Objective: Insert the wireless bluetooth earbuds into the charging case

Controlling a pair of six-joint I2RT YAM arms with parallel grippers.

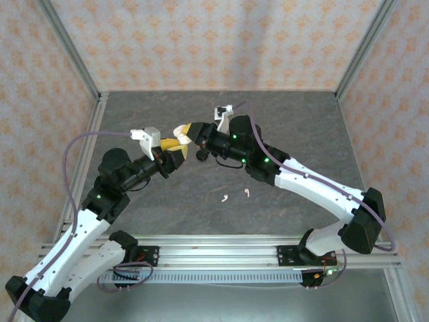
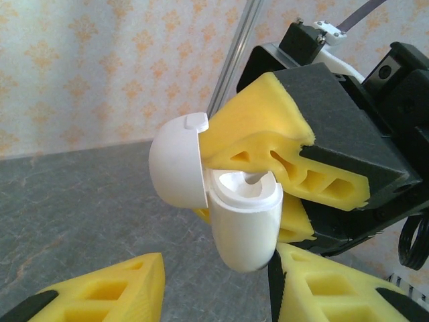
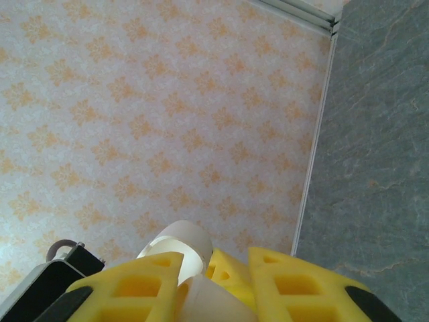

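I next need to grab the charging case by its lower body with my left gripper, so the case's lid stays open and the hollow in its top shows for inserting the earbuds.
The white charging case hangs in the air above the table's middle, its rounded lid swung open to the left and a white recess showing in its top. My right gripper is shut on the case body, its yellow fingers clamped on it from the right. Just below the case my left gripper stands open; one finger lies close beside the case bottom and the other is well apart. In the right wrist view the case sits between my right gripper's fingers. Two white earbuds lie on the grey table in front of the arms.
Patterned walls and aluminium posts enclose the grey table on three sides. An aluminium rail runs along the near edge between the arm bases. Both arms reach inward and meet over the table's middle.
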